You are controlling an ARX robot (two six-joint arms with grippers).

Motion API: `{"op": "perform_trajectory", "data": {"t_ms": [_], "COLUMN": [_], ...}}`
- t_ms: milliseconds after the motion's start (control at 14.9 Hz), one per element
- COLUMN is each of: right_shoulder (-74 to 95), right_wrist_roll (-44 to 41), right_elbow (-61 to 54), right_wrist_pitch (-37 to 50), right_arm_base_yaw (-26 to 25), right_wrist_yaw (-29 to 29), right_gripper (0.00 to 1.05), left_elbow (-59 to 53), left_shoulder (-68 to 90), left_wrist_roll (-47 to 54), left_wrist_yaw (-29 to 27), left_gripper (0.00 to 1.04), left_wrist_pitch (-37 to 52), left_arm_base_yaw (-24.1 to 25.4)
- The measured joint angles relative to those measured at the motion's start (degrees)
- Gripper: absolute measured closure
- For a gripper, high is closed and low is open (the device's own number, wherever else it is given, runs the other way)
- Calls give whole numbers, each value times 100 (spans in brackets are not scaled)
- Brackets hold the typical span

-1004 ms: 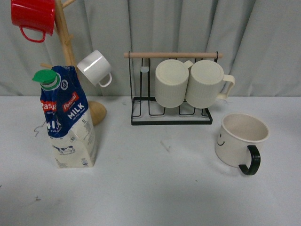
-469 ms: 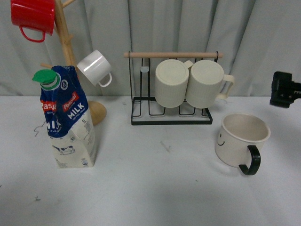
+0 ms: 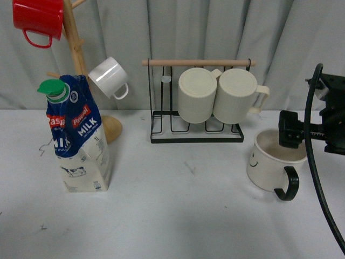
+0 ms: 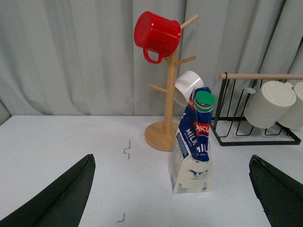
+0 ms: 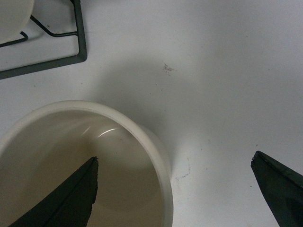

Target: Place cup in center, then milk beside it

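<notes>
Next, my right gripper grabs the cup by its rim, to place it in the center.
The cup, cream with a black handle and a smiley face, stands on the table at the right. My right gripper hangs open over its far rim. In the right wrist view the cup's wall runs between the jaws of the right gripper: one finger is over the cup's inside, the other is over bare table. The milk, a blue and white carton with a green cap, stands upright at the left. My left gripper is open, well short of the milk.
A black wire rack holding two ribbed cream mugs stands at the back middle. A wooden mug tree behind the milk carries a red mug and a small white mug. The right arm's black cable loops down at the right edge.
My right arm has come in from the right edge and moved left and down, from beside the cup to over its rim. Cup and milk have not moved.
</notes>
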Motion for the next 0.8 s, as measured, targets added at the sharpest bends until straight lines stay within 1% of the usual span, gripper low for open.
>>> {"op": "perform_trajectory", "data": {"t_ms": [134, 201, 335, 669, 736, 803], "right_shoulder": [74, 77, 77, -33, -483, -667], "right_wrist_roll": [0, 7, 7, 9, 39, 63], "right_elbow": [-76, -107, -129, -136, -136, -114], "right_wrist_pitch": [98, 120, 153, 96, -85, -153], "right_arm_base_yaw": [9, 28, 35, 149, 457, 715], "right_wrist_yaw": [7, 28, 46, 42, -94, -103], "right_gripper": [6, 10, 34, 89, 101, 101], "left_elbow": [0, 0, 0, 0, 0, 0], "left_shoulder": [0, 0, 0, 0, 0, 0], "left_wrist_roll": [0, 0, 0, 0, 0, 0], "left_wrist_yaw": [0, 0, 0, 0, 0, 0], "left_gripper": [7, 7, 7, 7, 7, 7], "left_wrist_pitch": [0, 0, -2, -2, 0, 0], "left_arm_base_yaw": [0, 0, 0, 0, 0, 0]}}
